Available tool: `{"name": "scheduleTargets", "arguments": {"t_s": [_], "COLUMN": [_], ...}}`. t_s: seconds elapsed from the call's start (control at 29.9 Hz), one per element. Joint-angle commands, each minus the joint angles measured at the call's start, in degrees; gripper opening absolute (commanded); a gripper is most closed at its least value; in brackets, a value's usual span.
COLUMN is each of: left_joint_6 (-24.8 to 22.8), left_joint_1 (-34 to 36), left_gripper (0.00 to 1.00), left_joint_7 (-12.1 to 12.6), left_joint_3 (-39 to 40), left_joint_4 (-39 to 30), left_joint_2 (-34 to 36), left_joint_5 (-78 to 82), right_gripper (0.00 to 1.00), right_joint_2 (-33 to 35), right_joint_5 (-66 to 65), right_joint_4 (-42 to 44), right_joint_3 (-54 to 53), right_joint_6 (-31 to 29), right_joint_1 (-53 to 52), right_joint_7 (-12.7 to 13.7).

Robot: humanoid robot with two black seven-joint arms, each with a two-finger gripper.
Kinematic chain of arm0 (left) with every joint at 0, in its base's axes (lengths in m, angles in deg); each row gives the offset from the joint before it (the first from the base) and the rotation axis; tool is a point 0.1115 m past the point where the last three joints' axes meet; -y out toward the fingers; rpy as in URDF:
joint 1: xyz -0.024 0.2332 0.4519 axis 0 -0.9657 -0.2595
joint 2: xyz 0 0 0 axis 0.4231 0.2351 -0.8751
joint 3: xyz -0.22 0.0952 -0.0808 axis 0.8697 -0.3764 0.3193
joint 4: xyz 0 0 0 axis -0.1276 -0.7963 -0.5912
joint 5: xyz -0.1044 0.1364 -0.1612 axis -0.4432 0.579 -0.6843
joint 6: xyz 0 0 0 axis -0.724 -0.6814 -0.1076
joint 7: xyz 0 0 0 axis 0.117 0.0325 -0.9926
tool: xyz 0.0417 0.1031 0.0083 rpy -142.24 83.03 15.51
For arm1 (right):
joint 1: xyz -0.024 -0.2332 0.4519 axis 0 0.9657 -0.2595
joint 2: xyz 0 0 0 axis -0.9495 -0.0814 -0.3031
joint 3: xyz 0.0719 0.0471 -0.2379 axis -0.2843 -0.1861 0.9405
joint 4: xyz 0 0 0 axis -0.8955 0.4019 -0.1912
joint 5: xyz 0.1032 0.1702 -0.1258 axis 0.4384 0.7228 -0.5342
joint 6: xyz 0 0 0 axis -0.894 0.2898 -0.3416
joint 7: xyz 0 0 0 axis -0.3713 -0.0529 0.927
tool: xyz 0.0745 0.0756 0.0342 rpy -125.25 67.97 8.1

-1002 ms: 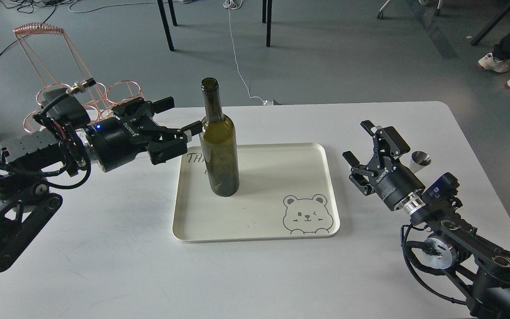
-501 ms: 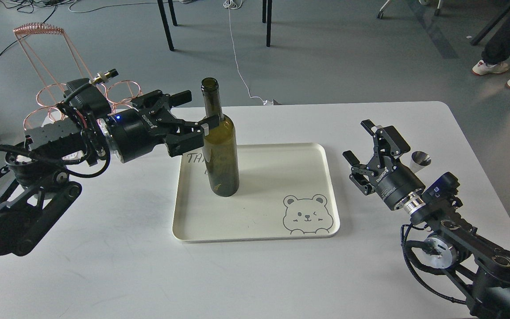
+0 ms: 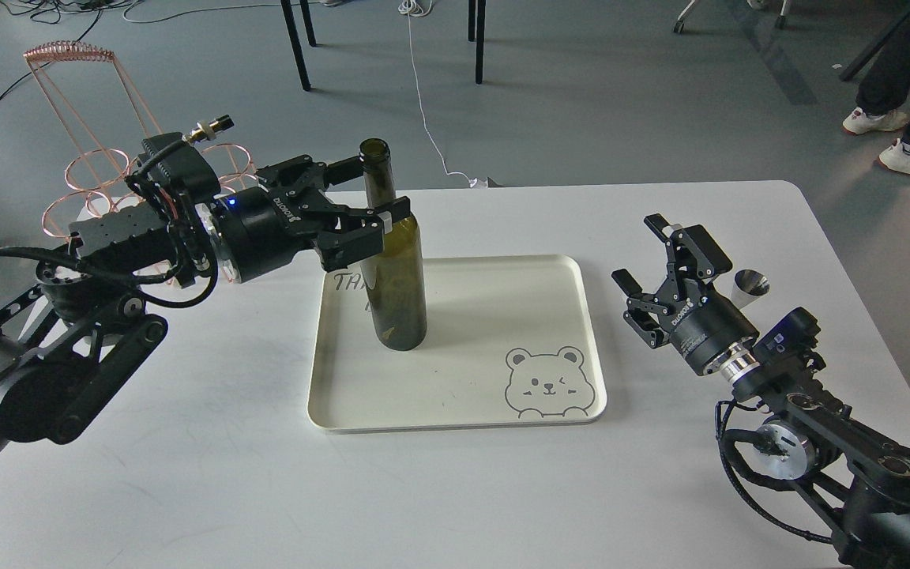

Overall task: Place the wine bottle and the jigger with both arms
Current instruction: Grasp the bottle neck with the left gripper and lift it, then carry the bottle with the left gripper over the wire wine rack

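Observation:
My left gripper grabs the wine bottle by its slim neck (image 3: 380, 184) next, where the fingers fit around. The bottle's body spreads wide below its neck.
The wine bottle (image 3: 396, 269) stands upright on the back left part of the cream tray (image 3: 471, 395). My left gripper (image 3: 370, 190) is open, with one finger behind the base of the bottle's neck and the other in front of its shoulder. The jaws do not look closed on the glass. The jigger (image 3: 749, 286) stands on the table at the right, just behind my right arm. My right gripper (image 3: 635, 249) is open and empty, right of the tray and left of the jigger.
A copper wire rack (image 3: 92, 158) stands at the table's back left, behind my left arm. The tray has a bear drawing (image 3: 546, 383) at its front right. The table's right edge is close to the jigger.
My left gripper has moved right and slightly up, from beside the bottle to straddling its neck and shoulder. The right arm, the bottle and the jigger have not moved.

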Motion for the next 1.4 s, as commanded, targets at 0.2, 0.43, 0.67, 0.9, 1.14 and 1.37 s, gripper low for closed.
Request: {"name": "scheduleTargets", "arguments": {"t_s": [0.2,0.43,0.67,0.9,1.14,1.37], "left_joint_6": [0.0,0.1,0.2,0.2,-0.9,-4.6], "left_joint_1": [1.4,1.5,1.5,3.6,14.9,22.2], "left_gripper": [0.71,0.27,0.15,0.09,0.1,0.1], "left_joint_7": [0.0,0.0,0.0,0.0,0.0,0.0], "left_joint_3": [-1.4,-1.6,-1.6,-1.5,-1.6,-2.0], "left_joint_4": [0.1,0.1,0.0,-0.4,0.3,7.2], "left_joint_2": [-1.0,-0.9,-0.9,-0.4,5.5,13.6], "left_joint_5": [0.0,0.0,0.0,0.0,0.0,-2.1], "right_gripper": [0.99,0.99,0.99,0.99,0.99,0.99], "right_joint_2": [0.0,-0.1,-0.1,-0.1,-0.1,-1.0], "right_joint_5": [0.0,0.0,0.0,0.0,0.0,0.0], "right_joint_4": [0.0,0.0,0.0,0.0,0.0,0.0], "right_joint_3": [0.0,0.0,0.0,0.0,0.0,0.0], "right_joint_6": [0.2,0.2,0.2,0.6,0.9,0.9], "right_joint_1": [0.0,0.0,0.0,0.0,0.0,0.0], "right_joint_7": [0.0,0.0,0.0,0.0,0.0,0.0]}}
